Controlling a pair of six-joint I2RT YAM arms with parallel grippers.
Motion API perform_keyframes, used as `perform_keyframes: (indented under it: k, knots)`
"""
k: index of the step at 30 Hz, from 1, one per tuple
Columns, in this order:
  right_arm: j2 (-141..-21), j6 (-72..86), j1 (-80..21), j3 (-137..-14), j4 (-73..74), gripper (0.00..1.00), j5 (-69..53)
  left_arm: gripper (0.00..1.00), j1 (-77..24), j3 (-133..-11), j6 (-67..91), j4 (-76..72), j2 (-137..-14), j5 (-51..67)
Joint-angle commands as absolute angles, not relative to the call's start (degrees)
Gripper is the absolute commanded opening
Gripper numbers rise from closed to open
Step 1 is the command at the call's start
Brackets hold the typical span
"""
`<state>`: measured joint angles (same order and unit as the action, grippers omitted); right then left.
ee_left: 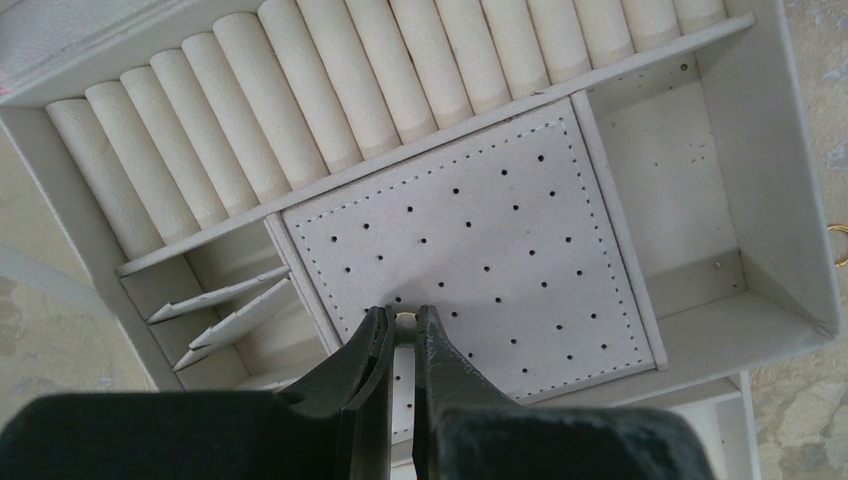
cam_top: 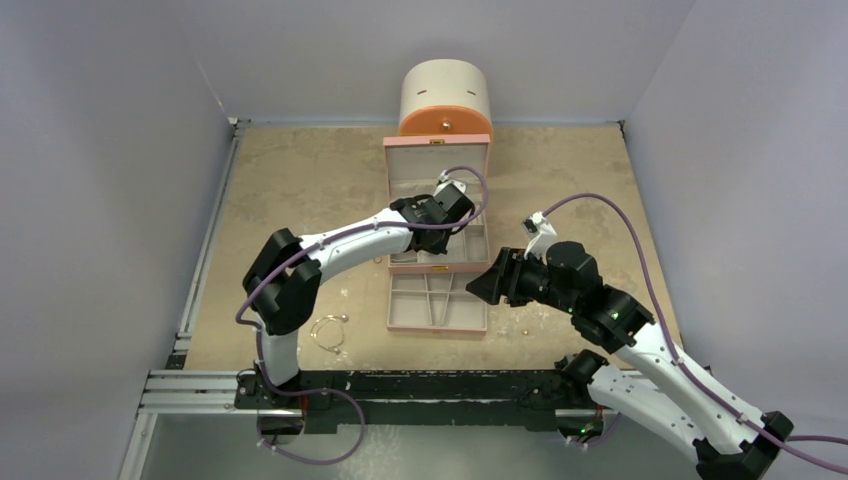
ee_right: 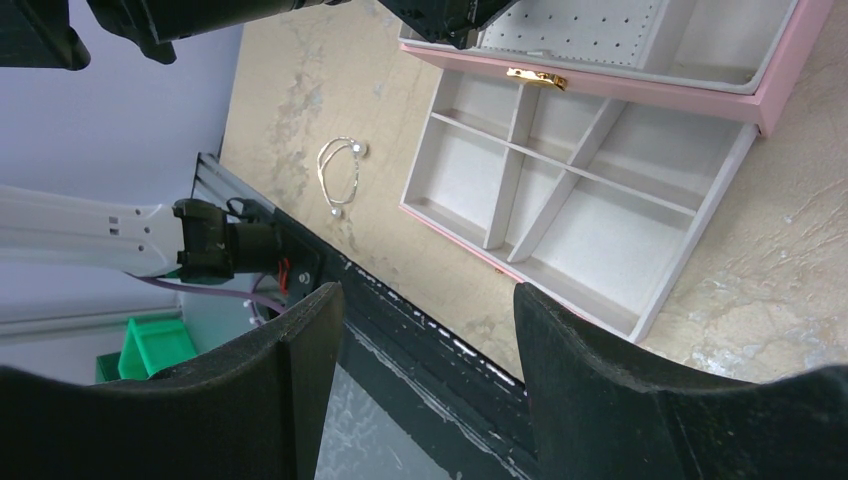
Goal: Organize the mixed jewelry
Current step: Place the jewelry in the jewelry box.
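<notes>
I need to release the stud from my left gripper now, because the tiny gold stud (ee_left: 405,321) is between my fingers close over the flat stud pad with holes.
My left gripper (ee_left: 405,318) hangs over the perforated stud pad (ee_left: 480,250) in the top tray of the open pink jewelry box (cam_top: 437,150). It is shut on a tiny gold stud (ee_left: 405,321) held at its tips, just above the pad. In the top view the left gripper (cam_top: 440,215) sits over the box. The silvery wire bangle (cam_top: 327,331) lies on the table left of the pulled-out drawer; it also shows in the right wrist view (ee_right: 340,175). My right gripper (cam_top: 478,285) is open and empty beside the drawer's right end, also seen in its own view (ee_right: 430,300).
The pulled-out drawer (ee_right: 640,320) has several empty compartments. Ring rolls (ee_left: 300,110) fill the tray's far side. A gold ring (ee_left: 841,246) lies on the table just outside the box wall. A tiny gold piece (cam_top: 524,328) lies right of the drawer. The round cream-and-orange cabinet (cam_top: 446,100) stands behind the box.
</notes>
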<state>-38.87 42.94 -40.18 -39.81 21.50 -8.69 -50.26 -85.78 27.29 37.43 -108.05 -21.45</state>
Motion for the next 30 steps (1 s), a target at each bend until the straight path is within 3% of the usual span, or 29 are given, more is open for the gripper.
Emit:
perform_keyframes:
  k: [1,10,20,30]
  knots:
    - [-38.5,43.3,-40.5,-40.1,19.9,0.66,-9.2,0.00,-50.0,-84.7,27.4,36.5,-108.2,-23.6]
    - [-38.7,43.2,-40.5,-40.7,20.1,0.68,-9.6,0.00,-50.1,-83.9,27.8,36.5,-109.4,-23.5]
    - [-38.3,43.3,-40.4,-41.0,20.9,0.72,-9.4,0.29,-50.2,-83.5,27.9,37.3,-107.3,-25.6]
    - [-37.2,43.8,-40.4,-40.7,21.8,0.74,-8.8,0.34,-50.3,-83.4,27.9,36.0,-103.8,-23.0]
